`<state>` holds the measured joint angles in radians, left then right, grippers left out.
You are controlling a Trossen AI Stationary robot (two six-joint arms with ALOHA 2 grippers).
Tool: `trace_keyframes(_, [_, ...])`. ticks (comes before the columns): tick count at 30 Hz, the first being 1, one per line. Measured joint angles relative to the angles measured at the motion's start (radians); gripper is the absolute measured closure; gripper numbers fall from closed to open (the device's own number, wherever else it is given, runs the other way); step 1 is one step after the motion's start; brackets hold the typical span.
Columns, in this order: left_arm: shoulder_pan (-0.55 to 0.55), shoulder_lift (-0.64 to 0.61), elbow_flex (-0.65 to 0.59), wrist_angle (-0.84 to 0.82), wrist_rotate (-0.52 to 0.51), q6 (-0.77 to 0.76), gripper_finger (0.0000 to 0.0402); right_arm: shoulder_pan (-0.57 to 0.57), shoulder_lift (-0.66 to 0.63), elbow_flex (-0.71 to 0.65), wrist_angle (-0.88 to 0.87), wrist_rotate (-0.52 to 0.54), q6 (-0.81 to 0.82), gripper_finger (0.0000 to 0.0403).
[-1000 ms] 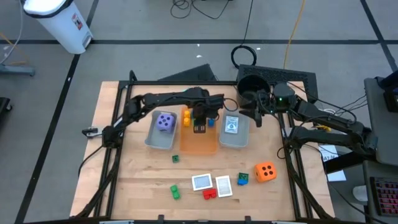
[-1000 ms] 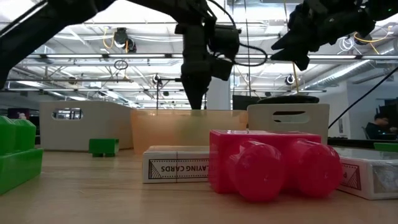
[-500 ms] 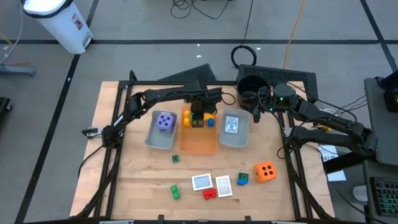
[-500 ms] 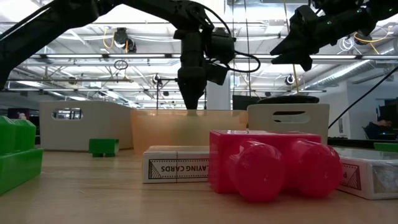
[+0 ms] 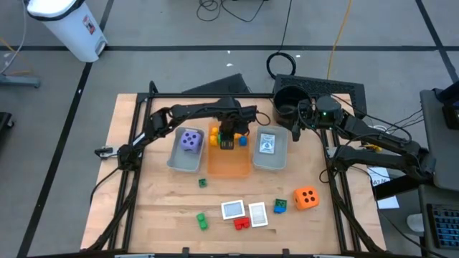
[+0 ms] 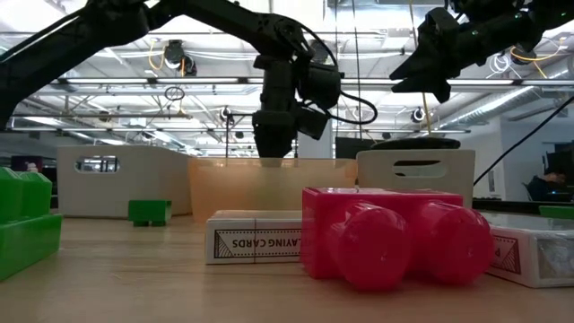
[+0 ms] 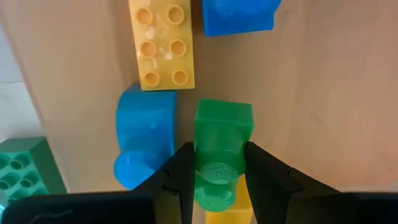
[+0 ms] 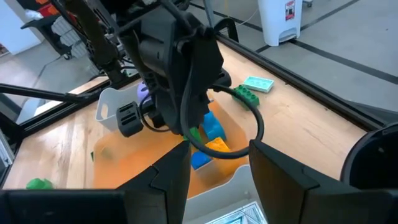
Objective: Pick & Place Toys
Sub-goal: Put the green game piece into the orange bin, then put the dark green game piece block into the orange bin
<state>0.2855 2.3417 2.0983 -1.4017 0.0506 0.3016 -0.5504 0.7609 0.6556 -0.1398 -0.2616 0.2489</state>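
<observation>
The green brick (image 7: 222, 134) reaches down to the bottom of the orange tray beside the blue brick and would stand, so it is time for my left gripper to release it.
My left gripper (image 5: 228, 140) points down into the far end of the orange tray (image 5: 229, 170), shut on a green brick (image 7: 219, 140). A yellow brick (image 7: 160, 43) and blue bricks (image 7: 146, 140) lie on the tray floor beside it. A purple die (image 5: 190, 140) sits in the left grey tray (image 5: 179, 161). An orange die (image 5: 307, 198), two cards (image 5: 233, 209), a red brick (image 5: 242, 223) and green bricks (image 5: 202, 220) lie on the near part of the table. My right gripper (image 5: 295, 129) hangs open and holds nothing, high at the far right by the black bucket (image 5: 287, 97). My left gripper pinches the green brick's two opposite sides (image 7: 200, 158) between its two fingers, coming from above and pointing down. The brick hangs upright below the fingers inside the orange tray, next to a blue brick. Whether its lower end touches the tray floor I cannot tell.
The right grey tray (image 5: 270, 159) holds a card. The tray walls (image 6: 269, 184) stand close around the left fingers. A small green brick (image 5: 203, 183) lies in front of the trays, and another green piece (image 5: 280, 206) beside the orange die. Bare wood lies at the table's near left.
My left gripper has sunk with the green brick toward the orange tray's floor and shifted a little toward the tray's far end, its fingers staying shut on the brick. My right gripper has turned slightly in place.
</observation>
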Motion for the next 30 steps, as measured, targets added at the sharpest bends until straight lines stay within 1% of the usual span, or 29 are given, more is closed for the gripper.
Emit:
trace_keyframes(8, [0.002, 0.000, 0.000, 0.015, 0.000, -0.001, 0.0291, 0.000, 0.000, 0.000, 0.000, -0.001, 0.001, 0.0245])
trace_keyframes(16, [0.002, 0.015, 0.000, 0.009, 0.005, -0.015, 0.0241, 0.000, 0.000, 0.000, -0.001, -0.001, 0.001, 0.0245])
trace_keyframes(24, [0.001, 0.018, 0.000, 0.016, 0.004, -0.024, 0.0212, 0.000, 0.000, 0.000, -0.003, -0.001, 0.001, 0.0245])
trace_keyframes(28, [0.001, 0.018, 0.008, 0.008, 0.001, -0.066, 0.0196, 0.000, 0.000, 0.000, -0.003, -0.001, -0.001, 0.0245])
trace_keyframes(30, [0.001, 0.019, 0.040, -0.015, 0.004, -0.104, 0.0191, 0.000, 0.000, 0.000, -0.003, -0.001, -0.002, 0.0245])
